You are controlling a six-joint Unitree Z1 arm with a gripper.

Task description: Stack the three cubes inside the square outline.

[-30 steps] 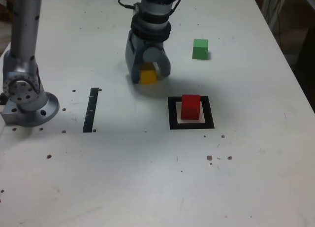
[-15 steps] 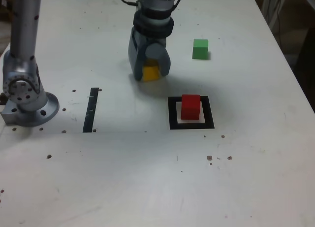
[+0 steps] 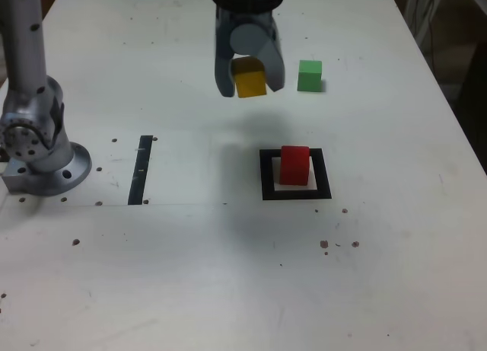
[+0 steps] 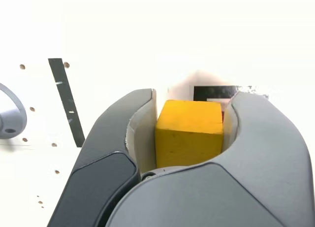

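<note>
The yellow cube is high up and well short of the red cube, so my gripper needs to keep holding the yellow cube for now. My gripper should move about 9 cm across, over the red cube, and about 6 cm down before it lets go.
My gripper is shut on the yellow cube, which hangs above the table at the back, up and to the exterior view's left of the square outline. The wrist view shows the yellow cube clamped between both fingers, with a corner of the square outline beyond it. A red cube stands inside the outline on its pale centre. The green cube rests on the table just to the exterior view's right of my gripper.
The arm's grey base stands at the exterior view's left edge. A straight black tape strip lies between the base and the outline. Small dark specks dot the white table.
The jaws closed on the yellow cube, then lifted it off the table and carried it slightly toward the exterior view's right. Red and green cubes have not moved.
</note>
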